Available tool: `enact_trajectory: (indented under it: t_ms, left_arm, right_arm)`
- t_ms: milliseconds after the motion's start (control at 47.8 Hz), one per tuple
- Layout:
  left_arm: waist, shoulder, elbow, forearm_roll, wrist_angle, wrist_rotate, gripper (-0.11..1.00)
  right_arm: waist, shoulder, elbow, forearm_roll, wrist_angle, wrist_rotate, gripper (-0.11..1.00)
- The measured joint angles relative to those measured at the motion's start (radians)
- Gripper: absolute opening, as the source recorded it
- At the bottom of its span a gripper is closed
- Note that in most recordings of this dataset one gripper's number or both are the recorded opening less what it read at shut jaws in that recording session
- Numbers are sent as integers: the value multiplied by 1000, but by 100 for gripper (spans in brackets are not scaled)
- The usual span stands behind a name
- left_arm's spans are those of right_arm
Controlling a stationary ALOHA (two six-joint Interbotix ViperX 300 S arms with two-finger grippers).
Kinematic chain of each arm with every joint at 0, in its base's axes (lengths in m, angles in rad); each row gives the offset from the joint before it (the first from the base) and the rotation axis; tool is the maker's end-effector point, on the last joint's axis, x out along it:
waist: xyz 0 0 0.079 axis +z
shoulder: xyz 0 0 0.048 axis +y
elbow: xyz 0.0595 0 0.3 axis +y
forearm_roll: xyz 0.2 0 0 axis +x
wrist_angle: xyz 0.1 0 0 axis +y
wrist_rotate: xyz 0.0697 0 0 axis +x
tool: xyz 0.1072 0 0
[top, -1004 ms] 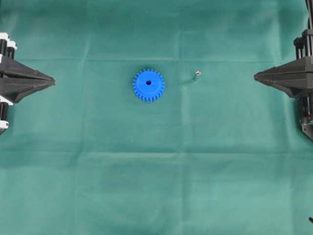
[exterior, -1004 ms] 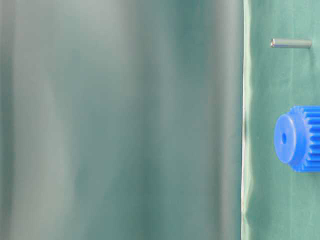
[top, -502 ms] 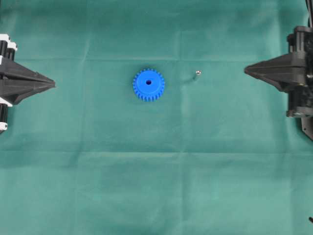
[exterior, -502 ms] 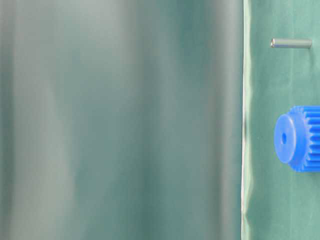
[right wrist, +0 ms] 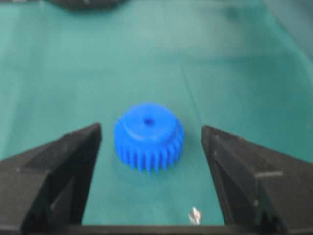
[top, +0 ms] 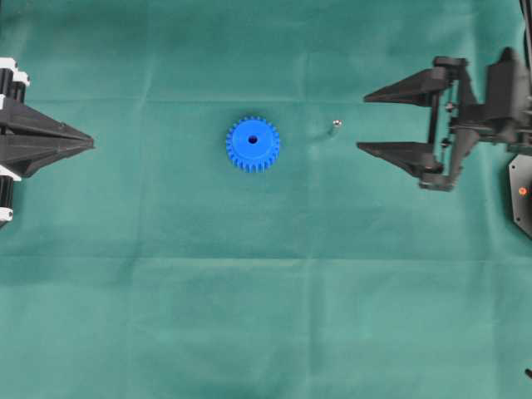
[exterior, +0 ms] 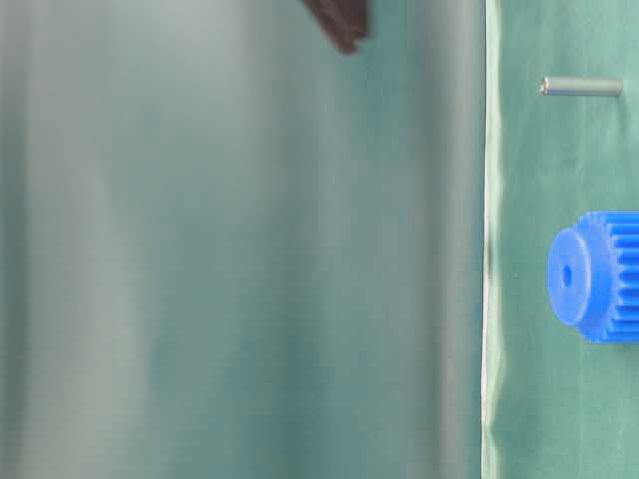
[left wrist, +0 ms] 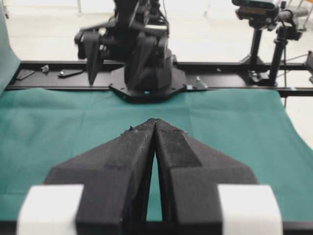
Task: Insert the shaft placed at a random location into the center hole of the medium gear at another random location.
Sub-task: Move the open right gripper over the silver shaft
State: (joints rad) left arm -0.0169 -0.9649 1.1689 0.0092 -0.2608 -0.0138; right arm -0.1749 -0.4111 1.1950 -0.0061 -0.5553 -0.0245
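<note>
The shaft should be grabbed next by its upper end (top: 337, 123) with my right gripper. The shaft's lower end then stays free to go into the gear's center hole (top: 253, 140).
The medium gear (top: 253, 144), bright blue with its center hole (top: 253, 139) facing up, lies flat on the green cloth left of the middle. The shaft (top: 336, 125), a tiny silvery pin, stands upright to the gear's right. My right gripper (top: 362, 123) is open, its two black fingers spread wide just right of the shaft and empty. In the right wrist view the gear (right wrist: 149, 136) and the shaft (right wrist: 195, 214) sit between the spread fingers. My left gripper (top: 90, 143) rests shut at the left edge, its tips (left wrist: 155, 121) pressed together with nothing held.
The table-level view shows the shaft (exterior: 581, 87), the gear (exterior: 594, 276) and a dark fingertip (exterior: 339, 25) at the frame's edge. Green cloth (top: 266, 316) covers the table. A black rail (left wrist: 234, 78) and a camera stand (left wrist: 254, 34) lie beyond the far edge.
My right gripper went from shut to wide open and moved left toward the shaft. The left gripper, the gear and the shaft have not moved.
</note>
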Motion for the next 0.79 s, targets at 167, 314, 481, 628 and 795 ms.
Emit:
enact_trajectory:
  t_ms: [167,314,481,628,795]
  left_arm:
    - [0,0,0,2,0,0,0]
    - [0,0,0,2,0,0,0]
    - [0,0,0,2,0,0,0]
    - [0,0,0,2,0,0,0]
    - [0,0,0,0,0,0,0]
  right_arm:
    - [-26,129,0,8,-75,0,86]
    - [-29,235,-2,21,-146,-2,86]
    - [-35,342,-8,46,-215,-2,86]
    - [-38,408,-17,58,-241,0,86]
    - [-41,463,-40,63,-247,-2,86]
